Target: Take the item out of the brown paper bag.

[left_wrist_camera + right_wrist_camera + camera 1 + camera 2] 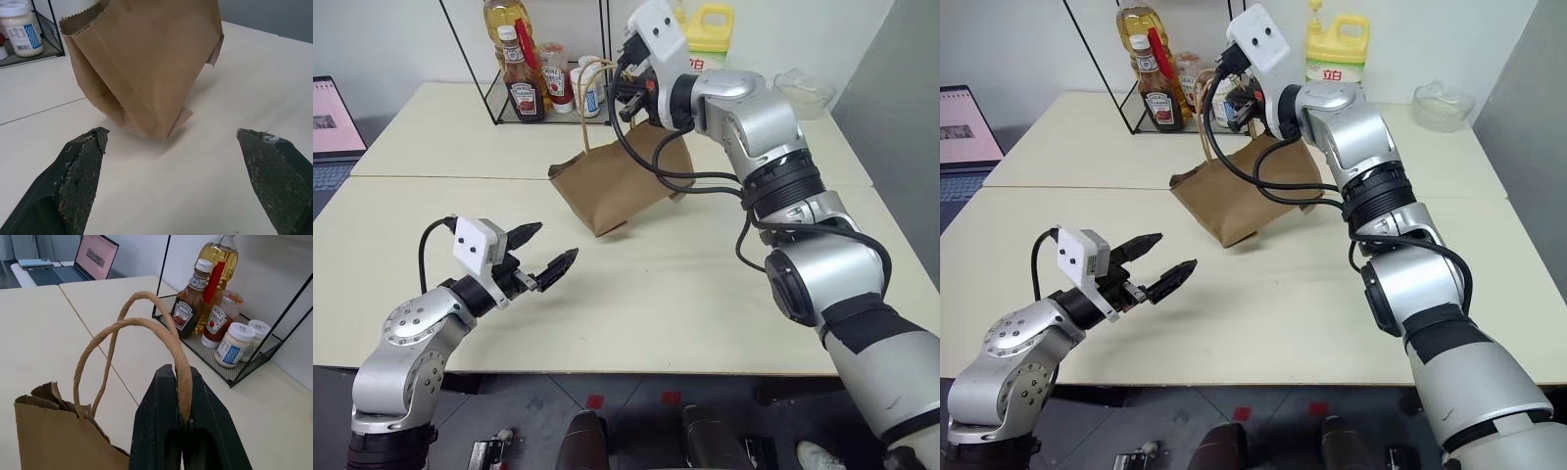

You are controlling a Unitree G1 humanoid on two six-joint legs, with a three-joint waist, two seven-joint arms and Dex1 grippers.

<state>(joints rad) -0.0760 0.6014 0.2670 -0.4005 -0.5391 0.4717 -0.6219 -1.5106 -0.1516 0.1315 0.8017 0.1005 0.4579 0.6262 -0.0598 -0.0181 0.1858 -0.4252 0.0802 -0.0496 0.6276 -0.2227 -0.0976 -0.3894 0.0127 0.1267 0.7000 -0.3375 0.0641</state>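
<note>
The right gripper needs to set the paper bag upright on the table and let go of its handles next, as the bag is still tilted and both loops are held in the closed fingers.
The brown paper bag hangs tilted over the middle of the table, with its lower corner at the tabletop. My right gripper is shut on both of its tan cord handles and holds them up above the bag's mouth. The two handle loops come together between the closed fingers. My left gripper hovers open near the table's front left, its fingers pointing at the bag from a short way off, nothing between them. The bag is in plain view.
A black wire rack at the back holds ketchup bottles, an oil bottle and white jars. A yellow jug and a clear glass bowl stand at the back right. A laptop sits at the far left.
</note>
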